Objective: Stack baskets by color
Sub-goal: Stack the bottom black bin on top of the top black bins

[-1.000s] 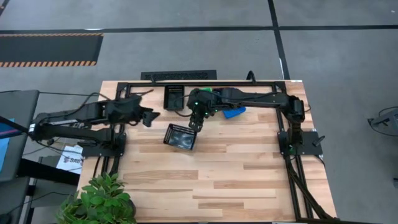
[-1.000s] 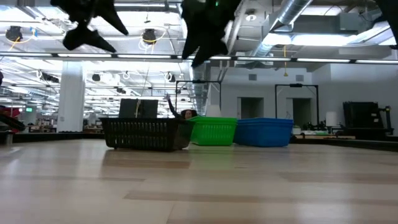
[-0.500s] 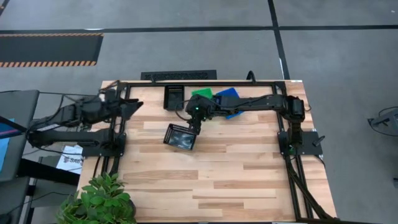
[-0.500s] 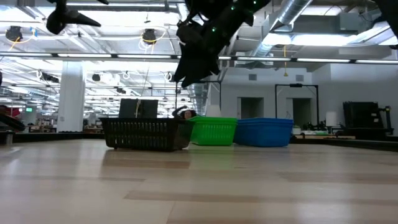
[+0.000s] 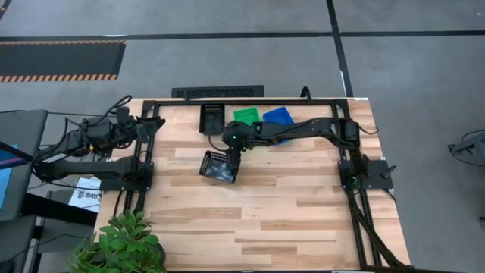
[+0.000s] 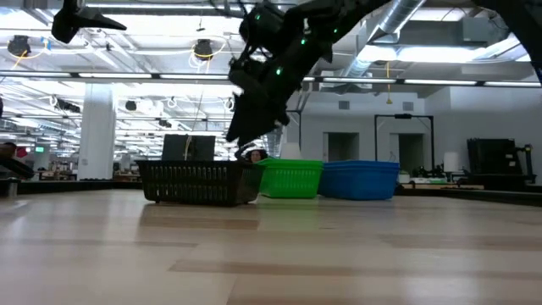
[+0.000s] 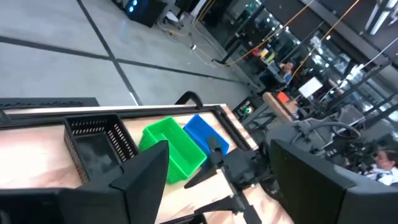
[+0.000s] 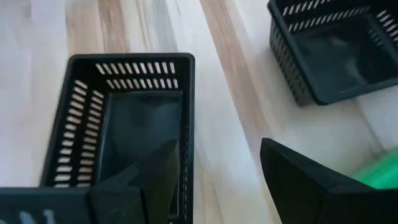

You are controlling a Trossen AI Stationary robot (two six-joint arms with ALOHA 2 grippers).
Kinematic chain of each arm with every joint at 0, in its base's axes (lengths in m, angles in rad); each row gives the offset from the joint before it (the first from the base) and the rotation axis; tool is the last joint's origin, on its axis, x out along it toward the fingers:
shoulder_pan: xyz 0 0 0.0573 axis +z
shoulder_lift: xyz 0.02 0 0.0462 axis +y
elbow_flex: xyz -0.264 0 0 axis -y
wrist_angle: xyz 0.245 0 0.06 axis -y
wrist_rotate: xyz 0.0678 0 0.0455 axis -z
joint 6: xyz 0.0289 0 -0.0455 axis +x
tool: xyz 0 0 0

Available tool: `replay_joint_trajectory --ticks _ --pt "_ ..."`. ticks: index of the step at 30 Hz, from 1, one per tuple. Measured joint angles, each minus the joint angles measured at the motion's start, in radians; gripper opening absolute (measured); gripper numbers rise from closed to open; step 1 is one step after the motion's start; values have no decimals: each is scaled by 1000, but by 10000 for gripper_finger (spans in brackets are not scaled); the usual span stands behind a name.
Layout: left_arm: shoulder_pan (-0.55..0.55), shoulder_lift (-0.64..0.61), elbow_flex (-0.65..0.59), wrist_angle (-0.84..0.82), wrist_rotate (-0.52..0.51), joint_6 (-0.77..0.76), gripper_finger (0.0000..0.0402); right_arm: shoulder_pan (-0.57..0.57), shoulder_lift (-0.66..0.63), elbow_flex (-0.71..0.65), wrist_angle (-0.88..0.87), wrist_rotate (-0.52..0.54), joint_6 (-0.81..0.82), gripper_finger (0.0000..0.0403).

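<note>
The crooked black basket should be grabbed next by its side's rim with my right gripper, to stack it into the matching black basket.
A black basket [image 5: 219,167] sits turned askew on its base mid-table; in the right wrist view this basket [image 8: 118,124] lies just beyond my fingers. My right gripper [image 5: 230,152] hangs open a little above its far end, slanting down, and touches nothing [image 6: 241,134]. A second black basket [image 5: 211,118], a green basket [image 5: 246,115] and a blue basket [image 5: 277,116] stand in a row along the far edge. My left gripper [image 5: 145,125] is open and empty, drawn back high over the table's left edge [image 7: 217,186].
A dark metal frame [image 5: 250,98] runs along the table's far edge and down both sides. A potted plant [image 5: 125,243] stands at the near left corner. Bare wood [image 5: 265,220] fills the near half of the table.
My right gripper has come down toward the askew black basket, still open. My left gripper has pulled back toward the table's left edge and risen, tipping up nearer level. No basket has moved.
</note>
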Motion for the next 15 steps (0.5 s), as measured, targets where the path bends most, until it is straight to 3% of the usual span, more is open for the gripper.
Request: replay_joint_trajectory --ticks 15 --pt "0 1 0 -22 -6 -3 265 6 47 11 7 -45 2 249"
